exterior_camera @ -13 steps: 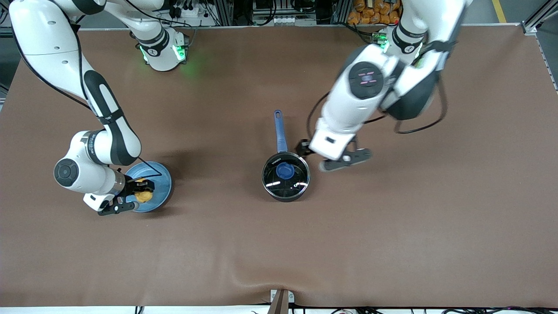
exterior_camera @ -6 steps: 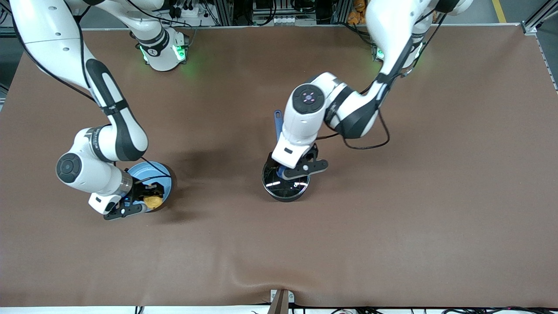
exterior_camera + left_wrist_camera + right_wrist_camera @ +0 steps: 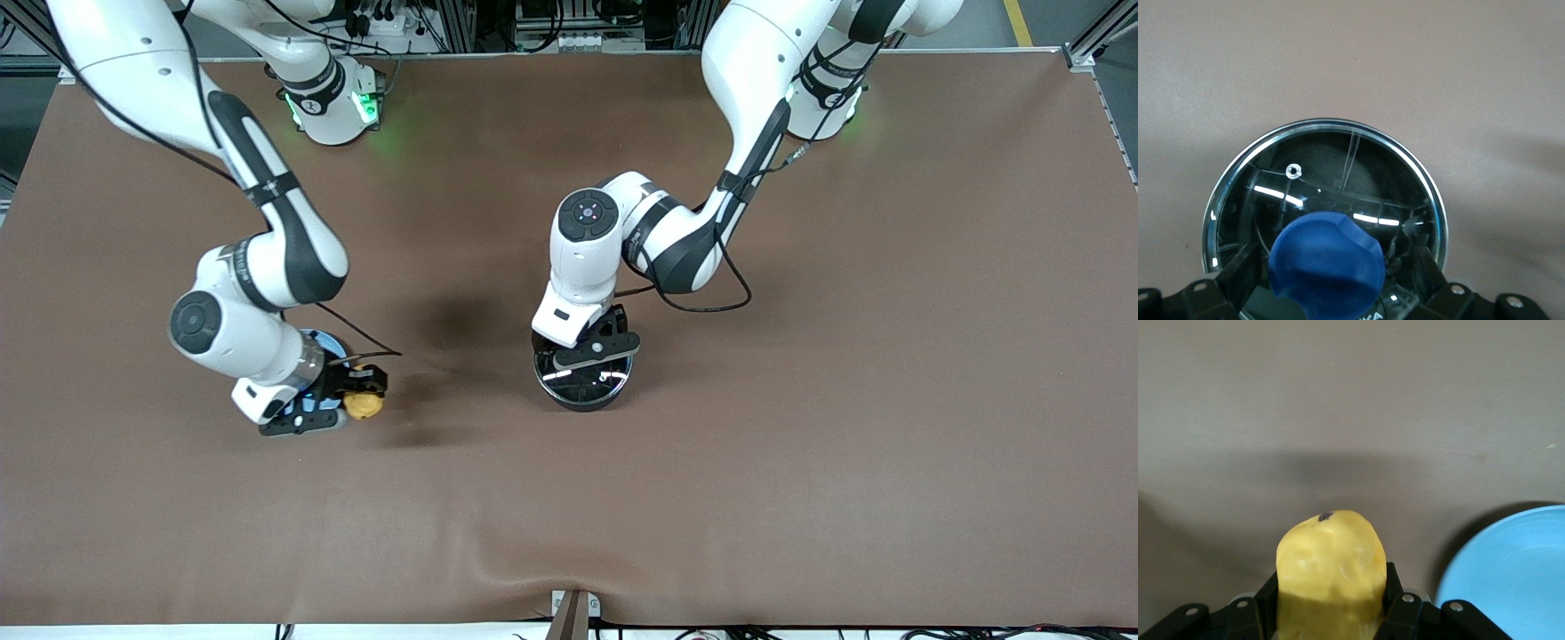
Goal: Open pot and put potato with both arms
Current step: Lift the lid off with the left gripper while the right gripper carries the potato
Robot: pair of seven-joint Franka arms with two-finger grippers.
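Note:
My left gripper is ready to close on the blue knob (image 3: 1327, 260) on the glass lid (image 3: 1338, 173), as my fingers are beside the knob. Closing now would catch it now.
The black pot (image 3: 582, 393) sits mid-table with its glass lid (image 3: 589, 380) on; its blue handle is hidden under the left arm. My left gripper (image 3: 580, 352) hangs right over the lid. In the left wrist view the lid (image 3: 1338, 173) fills the lower middle of the frame. The left gripper (image 3: 1328, 268) is open, one finger on each side of the blue knob (image 3: 1327, 260), apart from it. My right gripper (image 3: 356, 397) is shut on the yellow potato (image 3: 364, 405), held in the air just past the plate's rim. In the right wrist view the potato (image 3: 1328, 563) is clamped in the right gripper (image 3: 1330, 603).
A light-blue plate (image 3: 327, 341) lies toward the right arm's end of the table, mostly covered by the right arm, and shows in the right wrist view (image 3: 1518, 573). Bare brown tabletop (image 3: 462, 391) lies between plate and pot.
The left arm swung in from beside the pot and came down over the lid's knob, still open. The right gripper lifted the potato off the plate and carried it toward the pot.

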